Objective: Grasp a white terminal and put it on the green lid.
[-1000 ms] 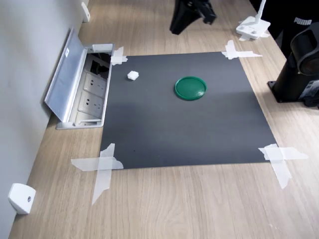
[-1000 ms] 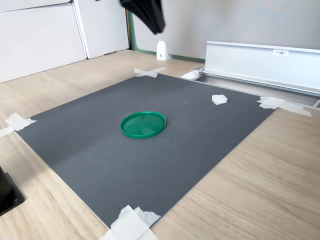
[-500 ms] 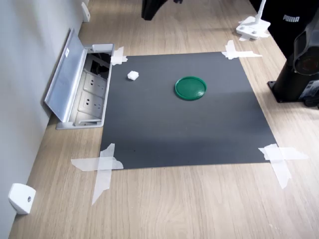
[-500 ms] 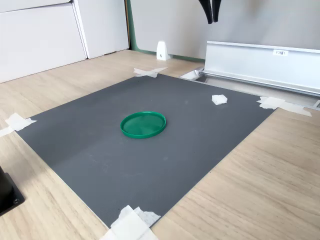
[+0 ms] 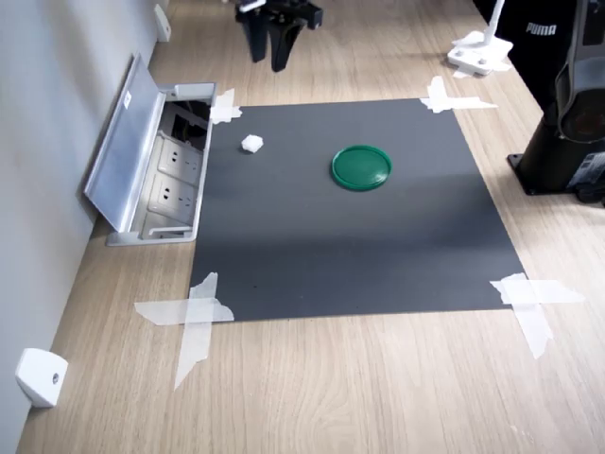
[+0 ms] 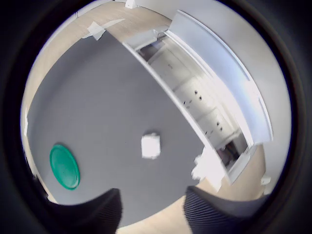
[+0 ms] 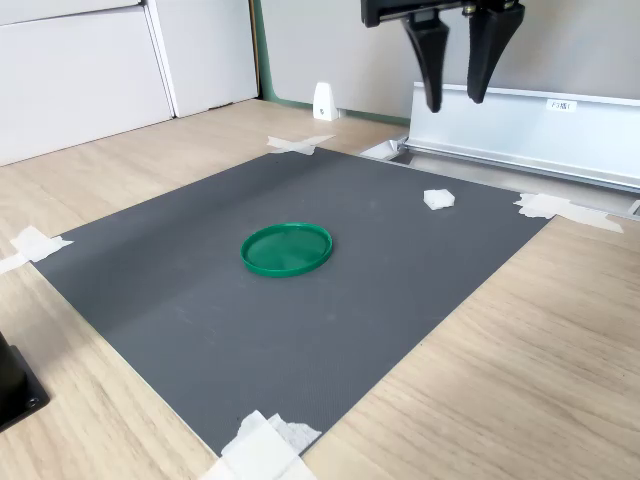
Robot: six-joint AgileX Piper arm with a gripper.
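Observation:
The white terminal needs to go on the green lid (image 5: 361,166), so my gripper next needs to grab the terminal by its small block body (image 5: 251,144).
The white terminal (image 5: 251,143) (image 7: 438,198) (image 6: 150,146) is a tiny white block lying on the black mat (image 5: 350,246), near the corner by the socket box. The green lid (image 5: 361,166) (image 7: 287,248) (image 6: 64,166) lies flat near the mat's middle, with nothing on it. My gripper (image 5: 267,59) (image 7: 453,102) (image 6: 151,195) hangs well above the mat, fingers pointing down and open, nothing between them. In the wrist view the terminal shows just ahead of the gap between the fingers.
An open metal socket box (image 5: 151,175) (image 7: 520,125) with a raised lid borders the mat beside the terminal. Tape strips (image 5: 194,312) hold the mat's corners. A black base (image 5: 567,132) stands at the first exterior view's right, and a white wedge piece (image 5: 40,376) at its lower left.
The gripper has swung across from above the lid's side to above the terminal's side and come lower. The terminal and lid have not moved.

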